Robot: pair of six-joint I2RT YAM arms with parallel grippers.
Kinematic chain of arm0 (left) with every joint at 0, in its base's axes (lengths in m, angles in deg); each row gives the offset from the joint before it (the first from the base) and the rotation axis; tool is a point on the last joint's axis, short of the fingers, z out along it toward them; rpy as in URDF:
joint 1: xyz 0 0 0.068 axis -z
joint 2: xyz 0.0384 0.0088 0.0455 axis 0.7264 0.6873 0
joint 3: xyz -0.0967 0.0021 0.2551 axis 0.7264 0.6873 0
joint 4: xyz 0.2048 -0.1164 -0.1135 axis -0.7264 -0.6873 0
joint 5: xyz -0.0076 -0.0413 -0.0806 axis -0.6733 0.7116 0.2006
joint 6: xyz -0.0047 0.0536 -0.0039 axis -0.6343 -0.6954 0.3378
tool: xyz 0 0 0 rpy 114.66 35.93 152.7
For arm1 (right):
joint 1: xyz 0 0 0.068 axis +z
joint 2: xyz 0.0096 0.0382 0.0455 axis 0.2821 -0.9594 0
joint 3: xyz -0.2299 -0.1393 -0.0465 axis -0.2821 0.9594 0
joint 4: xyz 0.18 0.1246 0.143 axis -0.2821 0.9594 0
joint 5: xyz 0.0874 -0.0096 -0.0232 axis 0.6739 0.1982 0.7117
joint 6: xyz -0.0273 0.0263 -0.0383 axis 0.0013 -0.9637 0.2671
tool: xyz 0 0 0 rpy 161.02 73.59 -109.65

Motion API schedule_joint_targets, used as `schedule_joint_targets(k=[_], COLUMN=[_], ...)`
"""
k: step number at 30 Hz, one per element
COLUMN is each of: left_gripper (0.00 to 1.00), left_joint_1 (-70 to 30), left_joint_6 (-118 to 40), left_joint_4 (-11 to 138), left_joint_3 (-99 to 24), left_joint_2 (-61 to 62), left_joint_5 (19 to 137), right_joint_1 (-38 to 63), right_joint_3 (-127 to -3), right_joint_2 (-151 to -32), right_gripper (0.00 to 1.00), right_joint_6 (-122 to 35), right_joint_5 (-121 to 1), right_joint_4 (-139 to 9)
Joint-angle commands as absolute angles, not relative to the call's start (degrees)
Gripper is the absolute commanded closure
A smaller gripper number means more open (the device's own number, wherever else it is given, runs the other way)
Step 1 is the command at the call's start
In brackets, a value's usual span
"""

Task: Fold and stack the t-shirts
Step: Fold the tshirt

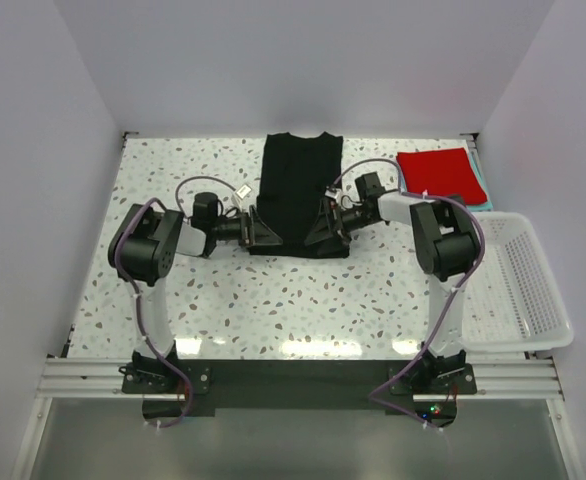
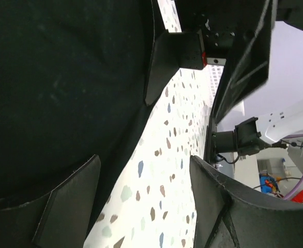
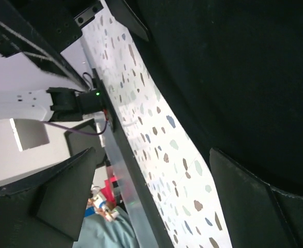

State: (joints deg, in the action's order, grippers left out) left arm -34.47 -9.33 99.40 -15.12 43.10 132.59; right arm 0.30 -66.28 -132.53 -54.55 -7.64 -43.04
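Note:
I need to grab the black t-shirt's near corner next with my left gripper, opposite my right gripper's corner, to fold the black t-shirt's near end over evenly.
A black t-shirt [image 1: 301, 190] lies flat in a long folded strip at the middle back of the table. My left gripper [image 1: 263, 232] is open at its near left corner, one finger [image 2: 69, 201] against the black cloth [image 2: 58, 88]. My right gripper [image 1: 325, 228] is open at its near right corner, one finger [image 3: 250, 206] against the black cloth [image 3: 234, 77]. A folded red t-shirt [image 1: 437, 174] lies at the back right on a teal shirt [image 1: 484, 196], of which only an edge shows.
A white mesh basket [image 1: 521, 285] stands at the table's right edge. The speckled table [image 1: 273, 300] runs to a metal rail at the front. White walls close the back and sides.

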Motion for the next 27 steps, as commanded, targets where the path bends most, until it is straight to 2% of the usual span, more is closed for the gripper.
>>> schedule_joint_targets(k=[1,8,14,16,17,18,19,21,23,24,26,27], left_gripper=[0.25,0.25,0.27,0.29,0.30,0.32,0.34,0.39,0.44,0.46,0.50,0.53], left_joint_1=[-36.92,-40.69,-42.02,-42.02,-42.02,-41.93,-41.67,-39.91,-36.85,-35.52,-30.87,-29.37], left_joint_6=[-10.43,-12.64,-16.66,-25.35,-30.52,-44.14,-51.15,-71.75,-82.37,-91.12,-97.25,-101.28], left_joint_4=[100.28,96.94,92.40,86.60,76.12,69.23,56.63,48.45,44.14,44.11,47.44,49.28], left_joint_3=[-10.15,-8.65,-10.31,-12.86,-14.52,-18.89,-20.85,-23.75,-22.81,-20.36,-17.01,-13.60], left_joint_2=[45.14,45.58,39.71,33.91,31.98,28.39,26.70,21.80,16.18,14.22,9.49,8.41], left_joint_5=[132.05,133.89,137.85,138.47,138.04,136.81,135.50,129.03,122.69,120.39,113.20,111.24], right_joint_1=[-3.38,-6.63,-7.34,-7.25,-7.25,-7.25,-7.25,-7.33,-7.33,-7.25,-6.99,-6.46], right_joint_3=[-61.81,-57.14,-61.53,-64.94,-66.18,-68.89,-70.22,-72.16,-72.44,-70.35,-67.44,-63.51], right_joint_2=[-136.09,-135.12,-131.27,-126.09,-124.33,-120.92,-119.41,-116.51,-112.38,-110.79,-106.49,-105.08], right_gripper=[0.05,0.06,0.08,0.09,0.09,0.10,0.11,0.13,0.17,0.23,0.28,0.33], right_joint_6=[-50.46,-45.37,-38.60,-34.66,-33.16,-29.32,-27.01,-19.22,-9.83,-7.16,-0.05,4.95], right_joint_5=[-12.73,-9.83,-7.80,-7.88,-8.32,-10.15,-11.48,-15.16,-22.45,-24.91,-30.98,-33.52], right_joint_4=[-40.35,-37.01,-27.35,-23.04,-21.29,-17.79,-16.02,-12.15,-12.04,-13.09,-14.85,-18.94])
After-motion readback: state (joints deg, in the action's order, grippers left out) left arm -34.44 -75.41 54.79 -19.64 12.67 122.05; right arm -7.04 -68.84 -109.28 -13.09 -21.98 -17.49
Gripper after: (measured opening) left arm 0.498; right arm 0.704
